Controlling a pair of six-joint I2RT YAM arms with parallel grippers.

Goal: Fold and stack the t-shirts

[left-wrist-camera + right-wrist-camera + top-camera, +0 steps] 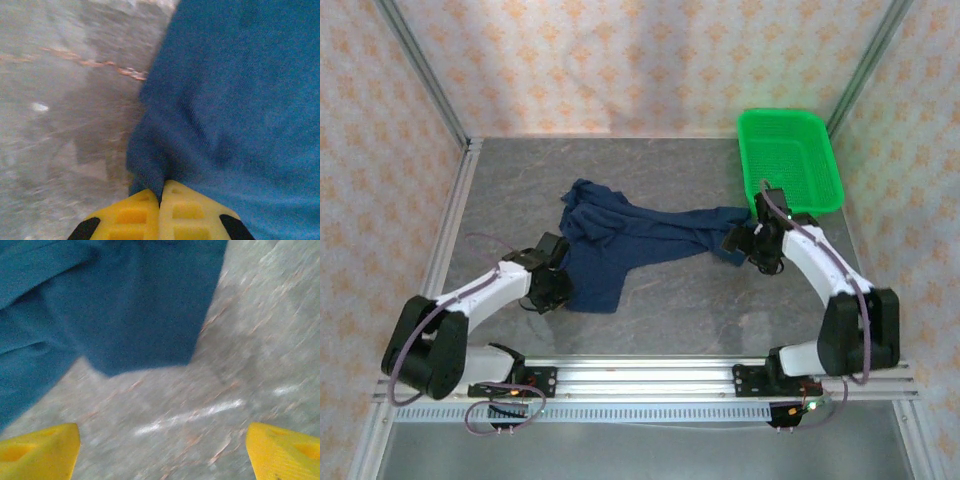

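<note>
My right gripper needs to grab the t-shirt [625, 245] next by its edge near the basket, opposite my left gripper. Then the t-shirt can be spread out for folding.
A dark navy t-shirt [625, 245] lies crumpled and stretched across the middle of the grey table. My left gripper [557, 283] sits at the shirt's lower left edge. In the left wrist view its yellow fingers [135, 215] are pressed together, with a fold of the navy t-shirt [235, 100] pinched between them. My right gripper [745, 243] is at the shirt's right end. In the right wrist view its yellow fingertips [42, 450] stand wide apart over bare table, and the edge of the t-shirt [130, 310] lies just beyond them, untouched.
A bright green mesh basket [790, 160] stands at the back right, just behind my right arm. Patterned walls and metal posts close off the back and sides. An aluminium rail [650, 375] runs along the near edge.
</note>
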